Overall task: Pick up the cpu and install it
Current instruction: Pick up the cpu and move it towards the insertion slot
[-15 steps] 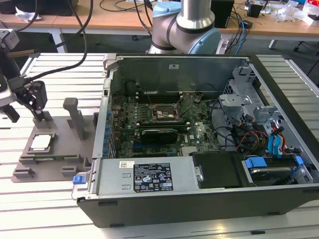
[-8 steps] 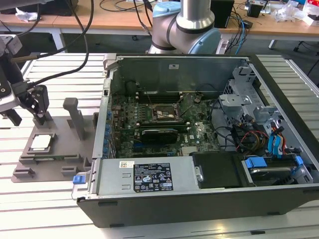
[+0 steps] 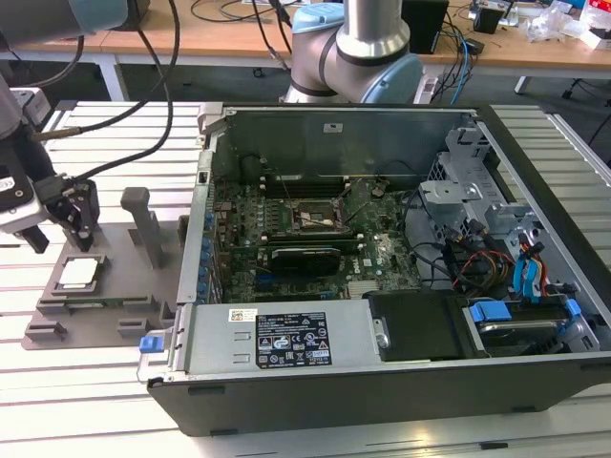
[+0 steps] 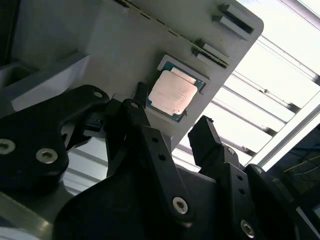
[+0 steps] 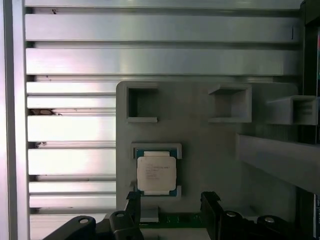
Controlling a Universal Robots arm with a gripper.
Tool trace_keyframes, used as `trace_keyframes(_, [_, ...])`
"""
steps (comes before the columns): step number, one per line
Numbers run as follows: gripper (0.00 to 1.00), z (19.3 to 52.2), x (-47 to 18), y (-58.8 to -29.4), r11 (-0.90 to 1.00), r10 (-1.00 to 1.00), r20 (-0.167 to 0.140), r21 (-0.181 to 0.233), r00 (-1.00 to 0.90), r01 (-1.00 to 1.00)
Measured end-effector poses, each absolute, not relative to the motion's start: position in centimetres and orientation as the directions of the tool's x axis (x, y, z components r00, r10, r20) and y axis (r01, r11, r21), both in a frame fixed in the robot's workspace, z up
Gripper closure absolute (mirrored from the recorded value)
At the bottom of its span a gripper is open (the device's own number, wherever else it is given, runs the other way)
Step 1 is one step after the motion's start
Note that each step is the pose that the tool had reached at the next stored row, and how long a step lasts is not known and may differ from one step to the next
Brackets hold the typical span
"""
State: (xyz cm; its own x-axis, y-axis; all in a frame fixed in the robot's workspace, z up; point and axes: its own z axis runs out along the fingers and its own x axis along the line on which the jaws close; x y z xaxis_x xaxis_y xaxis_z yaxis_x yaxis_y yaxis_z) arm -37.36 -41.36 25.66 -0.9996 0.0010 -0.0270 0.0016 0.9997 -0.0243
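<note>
I should next use my gripper to grab the cpu by its side edges between the brackets, because the tray's raised brackets wrap around the ends of the cpu [image 3: 79,272].
The cpu [image 3: 79,272] is a small silver-topped square lying flat in a recess of the grey tray [image 3: 119,260] at the exterior view's left. My gripper [image 3: 59,229] hangs just above it, open, with nothing between its black fingers. In both wrist views the cpu [image 4: 172,92] [image 5: 156,172] lies on the tray [image 4: 100,30] [image 5: 205,155] a little beyond the fingertips. The gripper [image 4: 172,114] [image 5: 171,200] is near the cpu without touching it. The motherboard socket [image 3: 310,218] sits inside the open computer case [image 3: 382,124], to the exterior view's right of the tray.
Upright grey posts [image 3: 143,224] stand on the tray between the cpu and the case wall. Cables [image 3: 153,86] loop from the arm over the slatted metal table [image 3: 95,401]. The arm's base [image 3: 353,52] stands behind the case. Drive bays and wiring [image 3: 496,248] fill the case's right side.
</note>
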Motion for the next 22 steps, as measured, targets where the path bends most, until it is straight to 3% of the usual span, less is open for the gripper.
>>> trace_keyframes(22, [0.40, 21.9, -38.0, -41.3, 1.000, -0.013, -0.027, -0.013, -1.000, -0.012])
